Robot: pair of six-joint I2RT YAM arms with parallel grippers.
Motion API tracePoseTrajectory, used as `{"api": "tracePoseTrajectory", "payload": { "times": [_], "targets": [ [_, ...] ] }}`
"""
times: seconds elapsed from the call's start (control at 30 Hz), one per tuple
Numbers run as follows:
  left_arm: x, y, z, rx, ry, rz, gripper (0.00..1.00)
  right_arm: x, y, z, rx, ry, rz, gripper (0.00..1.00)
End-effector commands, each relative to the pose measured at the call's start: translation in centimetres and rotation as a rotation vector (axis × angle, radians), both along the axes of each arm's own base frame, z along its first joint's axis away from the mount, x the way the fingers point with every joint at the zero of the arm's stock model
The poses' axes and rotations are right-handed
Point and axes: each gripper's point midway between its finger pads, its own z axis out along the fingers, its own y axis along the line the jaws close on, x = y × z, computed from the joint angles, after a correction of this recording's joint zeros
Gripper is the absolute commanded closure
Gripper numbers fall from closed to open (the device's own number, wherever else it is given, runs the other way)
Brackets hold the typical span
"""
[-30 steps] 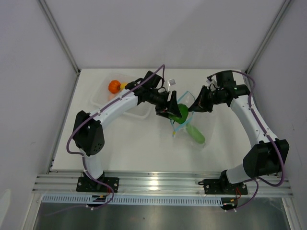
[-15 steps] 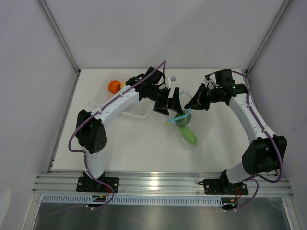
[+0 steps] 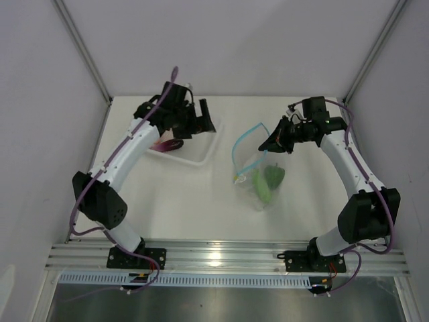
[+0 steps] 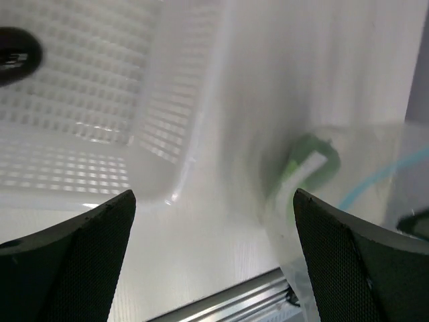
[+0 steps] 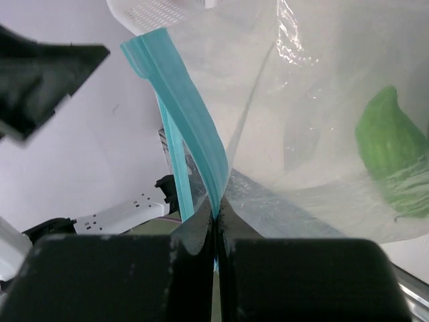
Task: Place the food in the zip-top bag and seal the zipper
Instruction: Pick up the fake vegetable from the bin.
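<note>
I will next use my left gripper to grab the purple eggplant by its dark rounded end (image 3: 175, 144), so its long body stays free to go into the zip-top bag (image 3: 258, 176).
The clear zip-top bag (image 3: 258, 176) lies mid-table with a green bell pepper (image 3: 274, 175) and a light green cucumber (image 3: 263, 190) inside. Its teal zipper (image 3: 244, 138) loops up toward my right gripper (image 3: 271, 145), which is shut on the strip (image 5: 201, 134) and holds the mouth lifted. The cucumber (image 5: 394, 155) shows through the plastic in the right wrist view. My left gripper (image 3: 201, 119) is open and empty, hovering over the near right corner of the tray (image 3: 201, 155). A purple eggplant (image 3: 165, 143) lies in the tray. In the left wrist view the gripper (image 4: 214, 215) spans bare table between the tray (image 4: 167, 134) and the bag (image 4: 315, 168).
The clear ribbed tray sits at the back left, partly covered by my left arm. White walls close the table's back and sides. A metal rail (image 3: 221, 255) runs along the near edge.
My left gripper let go of the green pepper into the bag, opened wide and swung back left to the tray. The right gripper kept its hold on the zipper.
</note>
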Motion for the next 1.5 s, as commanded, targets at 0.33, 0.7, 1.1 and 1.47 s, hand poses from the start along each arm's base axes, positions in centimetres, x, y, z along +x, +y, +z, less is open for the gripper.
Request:
{"api": "tracePoseTrajectory", "payload": {
  "times": [0.33,0.7,1.1,1.47],
  "targets": [
    [7.6,13.5,-7.0,0.116,0.273,0.779,0.00,0.5,0.2,-0.2,-0.012,0.013,0.016,1.00],
    [9.5,14.9,-12.6,0.115,0.545,1.098,0.01,0.2,0.3,-1.5,-0.037,0.048,0.035,1.00],
    [8.2,15.8,-17.6,0.082,0.730,1.264,0.00,0.5,0.5,-2.3,-0.042,0.065,0.036,1.00],
    [7.0,15.6,-18.8,0.061,0.853,1.372,0.07,0.7,0.2,-2.6,-0.048,0.067,0.030,1.00]
  ]
}}
